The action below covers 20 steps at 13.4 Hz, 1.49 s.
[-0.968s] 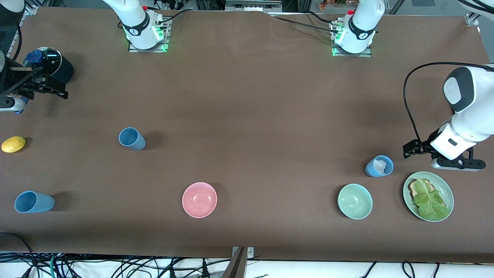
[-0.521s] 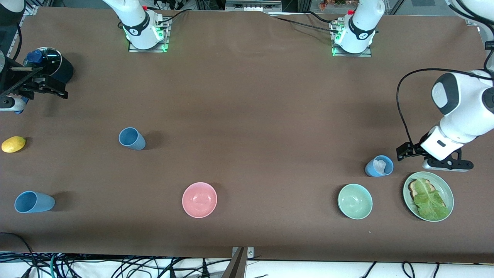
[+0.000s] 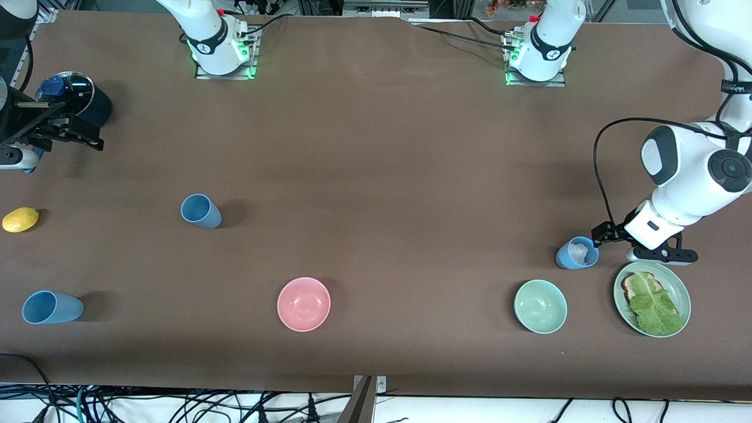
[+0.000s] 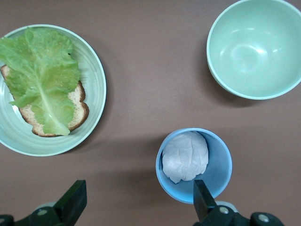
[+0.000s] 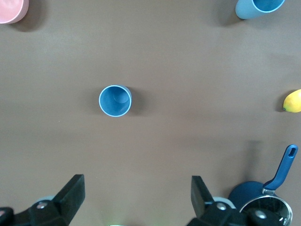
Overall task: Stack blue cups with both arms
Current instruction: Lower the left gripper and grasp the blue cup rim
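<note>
The cup holding the white crumpled wad [image 4: 185, 157] is next for my left gripper, which should grab it by its rim [image 4: 198, 131] to stack the blue cups.
Three light-blue cups stand on the brown table. One [image 3: 201, 211] is toward the right arm's end, and shows in the right wrist view [image 5: 115, 100]. One [image 3: 51, 307] lies nearer the front camera [image 5: 258, 7]. One [image 3: 577, 252] at the left arm's end holds a white crumpled wad [image 4: 186, 156]. My left gripper [image 3: 661, 257] is open and empty, above the table between this cup [image 4: 194, 165] and the plate; one fingertip [image 4: 202, 200] overlaps the cup's rim. My right gripper [image 3: 67, 134] is open and empty, waiting high beside the dark pot.
A pink bowl [image 3: 304, 304] and a pale green bowl [image 3: 540, 306] sit near the front edge. A green plate [image 3: 681, 288] with bread and lettuce is beside the left gripper. A lemon [image 3: 20, 219] and a dark lidded pot [image 3: 76, 97] are at the right arm's end.
The left arm has lowered its gripper toward the table near the cup holding the white wad. The right arm has not moved.
</note>
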Each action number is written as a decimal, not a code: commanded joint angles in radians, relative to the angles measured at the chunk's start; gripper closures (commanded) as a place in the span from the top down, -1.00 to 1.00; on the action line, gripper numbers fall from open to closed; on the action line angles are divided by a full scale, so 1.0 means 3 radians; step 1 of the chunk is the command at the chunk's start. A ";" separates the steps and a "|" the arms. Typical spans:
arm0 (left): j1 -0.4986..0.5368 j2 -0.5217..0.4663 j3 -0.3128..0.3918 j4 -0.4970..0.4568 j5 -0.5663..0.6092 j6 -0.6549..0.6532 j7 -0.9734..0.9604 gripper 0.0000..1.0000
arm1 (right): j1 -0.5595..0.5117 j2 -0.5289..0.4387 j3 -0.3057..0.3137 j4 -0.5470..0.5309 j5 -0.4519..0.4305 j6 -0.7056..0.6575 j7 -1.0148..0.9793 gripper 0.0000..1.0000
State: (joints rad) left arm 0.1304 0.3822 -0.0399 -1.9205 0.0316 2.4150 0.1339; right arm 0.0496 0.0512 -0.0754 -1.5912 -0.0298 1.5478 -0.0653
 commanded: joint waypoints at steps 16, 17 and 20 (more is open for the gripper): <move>0.0000 0.0490 -0.0015 0.0112 -0.0008 0.0418 0.0050 1.00 | -0.0017 -0.0002 0.0021 0.0037 -0.0034 -0.0041 0.0013 1.00; 0.0000 0.0536 -0.0015 0.0143 -0.0008 0.0418 0.0045 1.00 | -0.0017 -0.0002 0.0021 0.0037 -0.0034 -0.0041 0.0013 1.00; -0.0005 0.0572 -0.0015 0.0174 -0.0084 0.0418 0.0045 0.71 | -0.0017 -0.0002 0.0021 0.0037 -0.0034 -0.0041 0.0013 1.00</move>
State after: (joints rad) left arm 0.1295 0.5339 -0.0417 -1.8997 0.0285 2.5367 0.1391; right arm 0.0496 0.0512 -0.0754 -1.5912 -0.0298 1.5478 -0.0653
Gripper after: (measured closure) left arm 0.040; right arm 0.000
